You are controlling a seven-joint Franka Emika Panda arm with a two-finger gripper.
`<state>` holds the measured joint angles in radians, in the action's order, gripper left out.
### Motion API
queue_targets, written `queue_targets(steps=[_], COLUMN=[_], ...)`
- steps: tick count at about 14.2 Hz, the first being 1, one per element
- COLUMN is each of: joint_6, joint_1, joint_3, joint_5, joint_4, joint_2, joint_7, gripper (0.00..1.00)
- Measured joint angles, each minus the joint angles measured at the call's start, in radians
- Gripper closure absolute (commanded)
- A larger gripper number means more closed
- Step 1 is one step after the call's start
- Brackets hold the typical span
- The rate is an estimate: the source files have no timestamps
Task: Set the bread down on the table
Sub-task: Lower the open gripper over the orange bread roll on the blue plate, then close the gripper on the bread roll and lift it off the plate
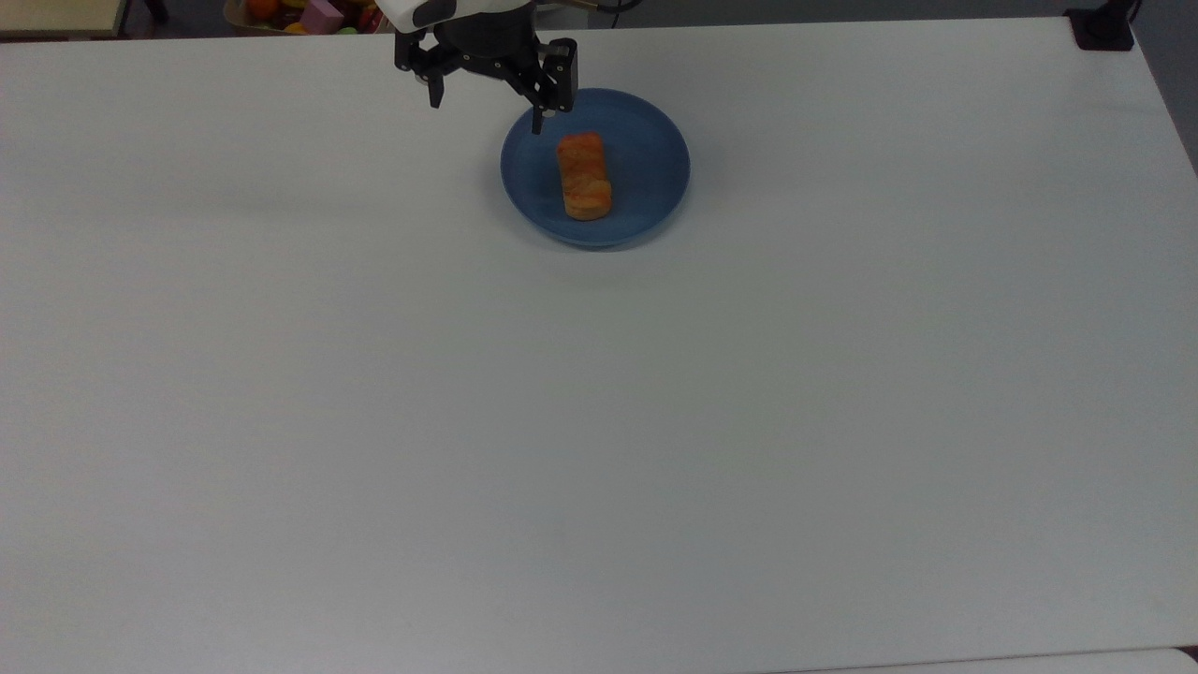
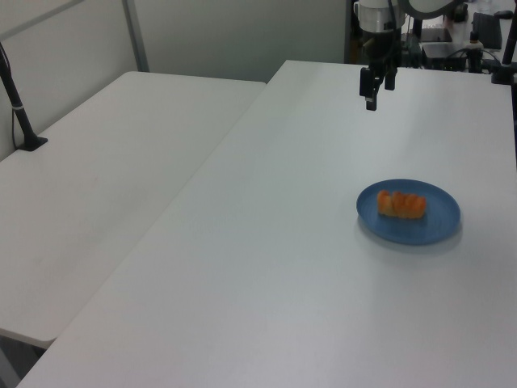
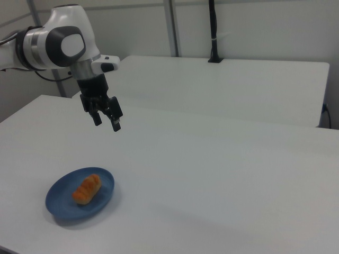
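My gripper picks up the bread by its middle (image 2: 401,205) next, to move it from the blue plate (image 2: 436,222) onto the table.
The bread (image 1: 585,175) is a small orange-brown loaf lying in the middle of a round blue plate (image 1: 646,159) on the white table (image 1: 599,421). My gripper (image 1: 487,112) hangs in the air, open and holding nothing. In the top view it is over the plate's upper-left rim, apart from the loaf. The left view has the gripper (image 2: 378,90) well above and behind the bread (image 2: 401,204) on the plate (image 2: 436,222). From the right view, the gripper (image 3: 107,123) is high above the bread (image 3: 87,189) and the plate (image 3: 58,203).
A second white table (image 2: 105,178) adjoins mine, with a black post (image 2: 24,121) clamped to it. Another black clamp (image 1: 1104,28) sits at the top view's upper right corner. Colourful toys (image 1: 309,14) lie beyond the far edge.
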<state>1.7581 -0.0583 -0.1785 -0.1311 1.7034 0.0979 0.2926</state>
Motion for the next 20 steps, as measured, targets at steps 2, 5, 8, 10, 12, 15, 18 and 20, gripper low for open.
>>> queue_targets(steps=[2, 5, 8, 10, 12, 15, 18, 20], joint_6=[0.0, -0.002, -0.004, -0.01, -0.016, 0.099, 0.264, 0.321], joint_1=[0.0, 0.0, 0.001, 0.004, 0.009, 0.016, 0.022, 0.023], joint_3=[0.0, 0.0, -0.002, -0.004, -0.005, -0.031, -0.081, -0.092], joint_5=[0.0, 0.0, 0.012, 0.064, 0.132, 0.168, 0.168, 0.168], joint_4=[0.002, 0.014, 0.047, 0.102, 0.172, 0.305, 0.44, 0.484], joint_2=[-0.003, -0.016, -0.038, -0.062, -0.085, -0.09, -0.083, -0.072], joint_7=[0.0, -0.001, -0.018, -0.07, -0.155, -0.206, -0.205, -0.205], gripper=[0.0, 0.0, 0.0, 0.0, 0.0, 0.0, 0.04, 0.09])
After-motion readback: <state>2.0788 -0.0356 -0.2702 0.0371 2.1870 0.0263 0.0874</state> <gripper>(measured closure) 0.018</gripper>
